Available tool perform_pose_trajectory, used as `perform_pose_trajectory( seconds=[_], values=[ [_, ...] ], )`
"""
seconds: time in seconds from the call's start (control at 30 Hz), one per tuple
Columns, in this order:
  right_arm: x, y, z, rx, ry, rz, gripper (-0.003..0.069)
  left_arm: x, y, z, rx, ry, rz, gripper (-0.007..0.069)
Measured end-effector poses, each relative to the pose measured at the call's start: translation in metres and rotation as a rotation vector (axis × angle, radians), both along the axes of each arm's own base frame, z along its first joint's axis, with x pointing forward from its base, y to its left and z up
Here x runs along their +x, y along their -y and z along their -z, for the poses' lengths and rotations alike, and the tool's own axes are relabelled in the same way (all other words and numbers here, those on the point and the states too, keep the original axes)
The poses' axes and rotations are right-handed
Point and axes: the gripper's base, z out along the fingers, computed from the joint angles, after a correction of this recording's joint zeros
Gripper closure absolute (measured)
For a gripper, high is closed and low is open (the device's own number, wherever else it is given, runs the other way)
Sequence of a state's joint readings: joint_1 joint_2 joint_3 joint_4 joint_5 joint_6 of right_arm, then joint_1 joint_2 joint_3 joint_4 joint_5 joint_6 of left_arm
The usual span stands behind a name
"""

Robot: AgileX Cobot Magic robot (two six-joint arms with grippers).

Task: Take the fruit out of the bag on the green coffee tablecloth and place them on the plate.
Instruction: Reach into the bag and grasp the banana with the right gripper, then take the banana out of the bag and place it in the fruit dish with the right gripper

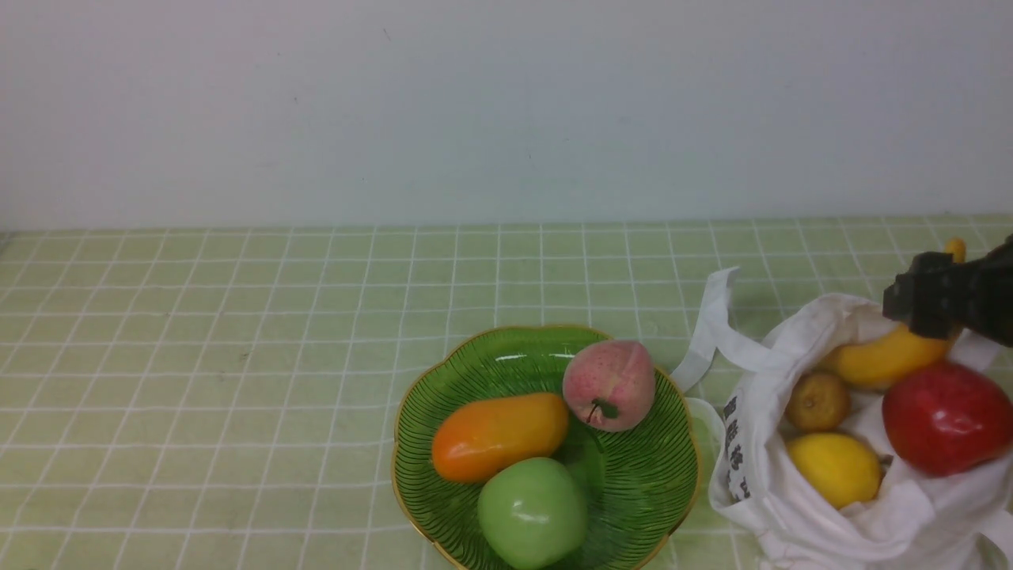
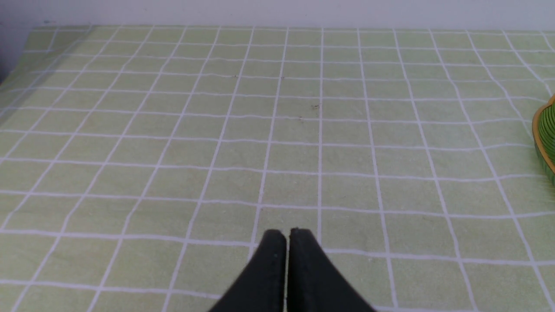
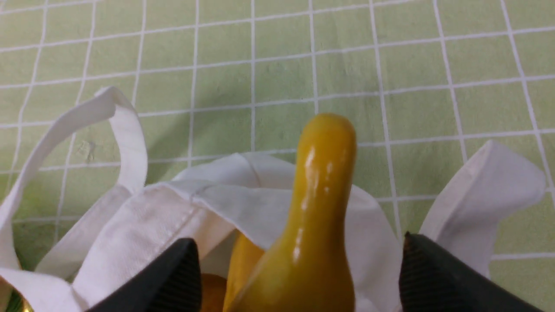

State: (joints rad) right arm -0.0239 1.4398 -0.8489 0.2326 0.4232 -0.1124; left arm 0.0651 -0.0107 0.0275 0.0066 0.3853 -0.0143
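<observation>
My right gripper will next grab the yellow banana by its upper stem-end section (image 3: 317, 197) to move it from bag to plate.
The white bag (image 1: 760, 443) lies open at the right on the green tablecloth (image 1: 198, 356). In it are a banana (image 1: 878, 360), a red apple (image 1: 946, 416), a lemon (image 1: 835, 469) and a small brownish fruit (image 1: 817, 401). My right gripper (image 1: 922, 305) is over the bag's far side. In the right wrist view it (image 3: 299, 255) is open, one finger on each side of the banana (image 3: 318, 208), with gaps on both sides. The green plate (image 1: 649, 483) sits left of the bag. My left gripper (image 2: 287, 234) is shut and empty over bare cloth, out of the front view.
The plate holds a pink peach (image 1: 609, 384), an orange mango-like fruit (image 1: 498, 435) and a green apple (image 1: 532, 513). The bag's strap handles (image 3: 117, 125) stick up on both sides of the banana. The plate's rim (image 2: 547, 134) shows in the left wrist view. A pale wall stands behind.
</observation>
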Motion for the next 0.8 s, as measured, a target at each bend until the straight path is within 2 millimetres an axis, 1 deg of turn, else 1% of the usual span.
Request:
perform_pose_trajectory(
  seconds=[0.03, 0.17, 0.2, 0.23, 0.27, 0.3, 0.4, 0.57, 0.6, 0.67, 0.7, 0.73, 0.77, 0.8],
  values=[
    [0.001, 0.0, 0.001, 0.0, -0.001, 0.0, 0.0138, 0.0, 0.0, 0.0, 0.0, 0.0, 0.0, 0.0632],
    [0.003, 0.0, -0.002, -0.002, 0.017, 0.002, 0.0274, 0.0, 0.0, 0.0, 0.0, 0.0, 0.0, 0.0632],
    [0.003, 0.0, -0.003, -0.002, 0.018, 0.002, 0.0291, 0.0, 0.0, 0.0, 0.0, 0.0, 0.0, 0.0632],
    [0.004, 0.0, -0.005, -0.002, 0.025, 0.002, 0.0344, 0.0, 0.0, 0.0, 0.0, 0.0, 0.0, 0.0632],
    [0.005, 0.0, -0.007, -0.002, 0.031, 0.002, 0.0382, 0.0, 0.0, 0.0, 0.0, 0.0, 0.0, 0.0632],
    [0.006, 0.0, -0.009, -0.001, 0.03, 0.0, 0.0393, 0.0, 0.0, 0.0, 0.0, 0.0, 0.0, 0.0632],
    [0.009, -0.001, -0.019, 0.004, 0.025, -0.01, 0.0391, 0.0, 0.0, 0.0, 0.0, 0.0, 0.0, 0.0632],
    [0.015, -0.003, -0.041, 0.014, 0.006, -0.034, 0.0391, 0.0, 0.0, 0.0, 0.0, 0.0, 0.0, 0.0632],
    [0.016, -0.004, -0.049, 0.016, -0.002, -0.043, 0.0391, 0.0, 0.0, 0.0, 0.0, 0.0, 0.0, 0.0632],
    [0.016, -0.004, -0.055, 0.017, -0.009, -0.05, 0.0391, 0.0, 0.0, 0.0, 0.0, 0.0, 0.0, 0.0632],
    [0.015, -0.005, -0.066, 0.018, -0.02, -0.062, 0.0391, 0.0, 0.0, 0.0, 0.0, 0.0, 0.0, 0.0632],
    [0.014, -0.005, -0.069, 0.019, -0.021, -0.065, 0.0391, 0.0, 0.0, 0.0, 0.0, 0.0, 0.0, 0.0632],
    [0.01, -0.006, -0.081, 0.019, -0.036, -0.079, 0.0391, 0.0, 0.0, 0.0, 0.0, 0.0, 0.0, 0.0632],
    [0.009, -0.006, -0.085, 0.02, -0.037, -0.082, 0.0391, 0.0, 0.0, 0.0, 0.0, 0.0, 0.0, 0.0632]
  ],
)
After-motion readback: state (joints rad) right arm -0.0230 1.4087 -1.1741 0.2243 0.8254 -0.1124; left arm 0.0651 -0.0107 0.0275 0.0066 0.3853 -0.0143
